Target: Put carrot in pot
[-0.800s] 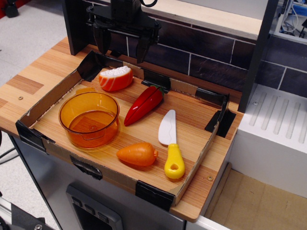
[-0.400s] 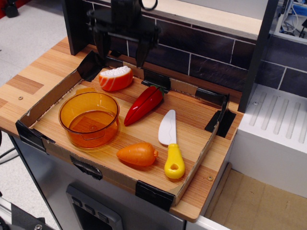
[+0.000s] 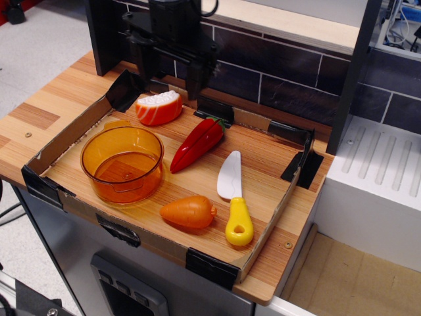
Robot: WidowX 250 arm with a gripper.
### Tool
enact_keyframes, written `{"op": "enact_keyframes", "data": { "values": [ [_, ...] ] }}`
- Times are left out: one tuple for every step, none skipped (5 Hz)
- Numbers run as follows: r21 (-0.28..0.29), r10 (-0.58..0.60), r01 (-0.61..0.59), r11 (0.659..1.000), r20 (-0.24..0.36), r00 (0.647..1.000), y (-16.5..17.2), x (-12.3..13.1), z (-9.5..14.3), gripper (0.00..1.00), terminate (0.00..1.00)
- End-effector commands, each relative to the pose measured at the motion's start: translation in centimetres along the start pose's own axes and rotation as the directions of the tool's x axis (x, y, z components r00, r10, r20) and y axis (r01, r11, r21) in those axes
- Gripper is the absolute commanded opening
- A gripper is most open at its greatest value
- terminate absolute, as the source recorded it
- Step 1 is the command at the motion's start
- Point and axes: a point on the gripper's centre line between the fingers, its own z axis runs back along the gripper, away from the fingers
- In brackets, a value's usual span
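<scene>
I need to put the carrot in the amber pot (image 3: 122, 162), so next my gripper needs to grab the orange carrot by its thick middle (image 3: 187, 212).
The stubby orange carrot (image 3: 189, 212) lies on its side near the front edge of the wooden tray (image 3: 263, 164). The translucent amber pot (image 3: 122, 162) stands upright and empty at the tray's front left, a short gap left of the carrot. My black gripper (image 3: 170, 82) hangs open and empty above the tray's back left, just behind the orange-and-white slice (image 3: 158, 107), far from the carrot.
A glossy red pepper (image 3: 197, 143) lies in the tray's middle. A toy knife (image 3: 234, 197) with a white blade and yellow handle lies right of the carrot. Low cardboard walls with black tape ring the tray. A dark tiled wall stands behind; a white block (image 3: 381, 191) stands at right.
The gripper has come down a little and shifted slightly right at the back of the tray. The toys have not moved.
</scene>
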Motion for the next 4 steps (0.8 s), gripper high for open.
{"op": "enact_keyframes", "data": {
  "values": [
    [-0.1,-0.47,0.466,0.879,-0.019,0.882,-4.3,-3.9,2.6,1.0,0.0],
    [-0.133,-0.673,0.667,0.733,0.001,0.739,-5.1,-5.5,2.0,1.0,0.0],
    [-0.148,-0.84,0.83,0.538,-0.009,0.543,-5.6,-6.7,0.6,1.0,0.0],
    [-0.158,-0.894,0.881,0.445,-0.016,0.449,-5.7,-7.0,-0.9,1.0,0.0]
  ]
}}
